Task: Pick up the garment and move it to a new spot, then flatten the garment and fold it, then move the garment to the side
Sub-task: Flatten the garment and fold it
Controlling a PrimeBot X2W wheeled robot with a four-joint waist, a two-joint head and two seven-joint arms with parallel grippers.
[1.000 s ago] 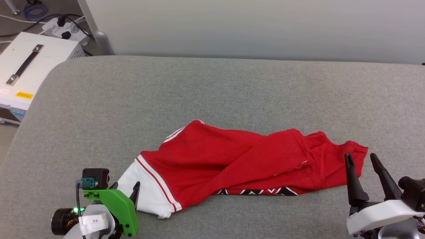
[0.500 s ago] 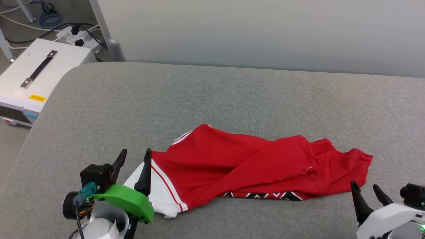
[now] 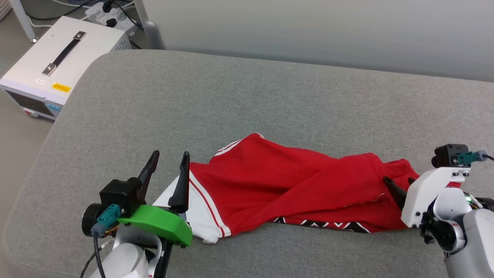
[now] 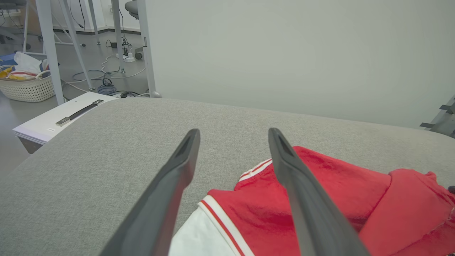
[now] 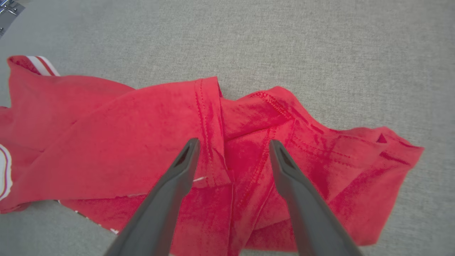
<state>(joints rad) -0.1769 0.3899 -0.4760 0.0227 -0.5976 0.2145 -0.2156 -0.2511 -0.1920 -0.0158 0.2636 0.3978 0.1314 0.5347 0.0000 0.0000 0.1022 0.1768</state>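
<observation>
My right gripper is to grab the crumpled garment next by its hemmed fold of cloth, so that it can spread the garment out flat.
The garment, a red shirt with a white sleeve and striped trim, lies crumpled in a long heap across the grey padded table. A strip of black and white zigzag trim shows along its near edge. My left gripper stands open over the white sleeve end, fingers raised and nothing between them; in the left wrist view the left gripper frames the garment. My right gripper is open and points down over the garment's right end. In the right wrist view the right gripper hovers above red folds of the garment.
A white equipment box with a black handle sits off the table's far left corner, with cables and a power strip behind it. A pale wall panel runs along the table's far side. A wicker basket stands on the floor.
The head camera has shifted. My right gripper has risen from the near right edge and now tilts down over the garment's right end. The left gripper has lifted above the sleeve.
</observation>
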